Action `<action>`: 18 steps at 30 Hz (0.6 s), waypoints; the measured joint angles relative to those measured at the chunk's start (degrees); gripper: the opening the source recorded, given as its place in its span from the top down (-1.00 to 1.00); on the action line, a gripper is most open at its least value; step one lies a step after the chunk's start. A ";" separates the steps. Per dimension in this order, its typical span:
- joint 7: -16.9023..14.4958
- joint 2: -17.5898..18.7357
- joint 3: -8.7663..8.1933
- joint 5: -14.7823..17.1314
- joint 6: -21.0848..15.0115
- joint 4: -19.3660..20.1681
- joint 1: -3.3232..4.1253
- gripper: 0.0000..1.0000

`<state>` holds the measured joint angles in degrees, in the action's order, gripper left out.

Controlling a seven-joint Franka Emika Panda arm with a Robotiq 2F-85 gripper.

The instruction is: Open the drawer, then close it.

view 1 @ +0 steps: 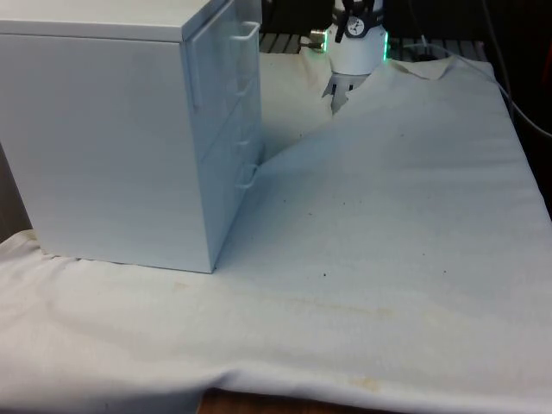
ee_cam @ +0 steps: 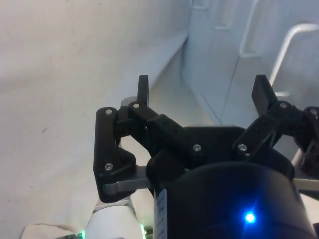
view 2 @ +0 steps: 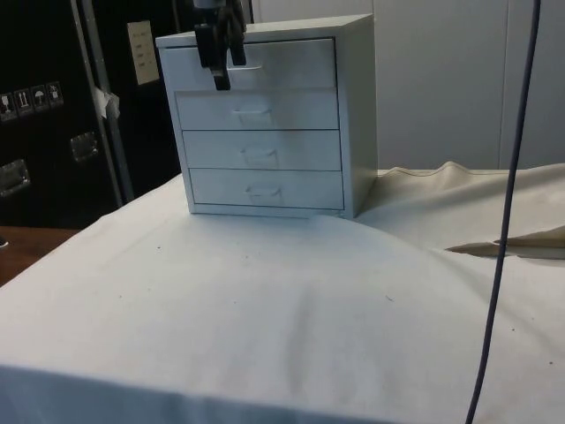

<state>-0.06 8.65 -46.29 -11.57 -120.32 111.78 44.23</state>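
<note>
I should grab the top drawer's white loop handle [view 1: 246,36] with my gripper next, so that I can pull the drawer [view 1: 216,78] open and push it closed.
A white chest of drawers [view 1: 103,147] stands on the cloth, its four drawer fronts facing the side camera. The top drawer [view 2: 282,64] seems to stand a little proud of the three below it. Its bar handle [view 2: 252,66] is also seen as a white bar handle [ee_cam: 294,40] in the wrist view. My black gripper [view 2: 228,72] hangs in front of the top drawer, just beside that handle and towards the chest's edge. My gripper [ee_cam: 202,84] is open, and its fingertips [ee_cam: 143,82] hold nothing. The handle lies outside the gap.
The white cloth [view 1: 388,224] covers the table and is rucked into a ridge near the chest's foot. A dark cable [view 2: 503,221] hangs down at the side view's right. The lower handles [view 2: 263,190] jut from the drawer fronts.
</note>
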 measured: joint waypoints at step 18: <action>3.38 1.43 -0.11 -6.42 -0.34 0.00 0.06 -1.00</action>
<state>3.32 10.08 -46.41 -17.99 -120.66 111.78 44.29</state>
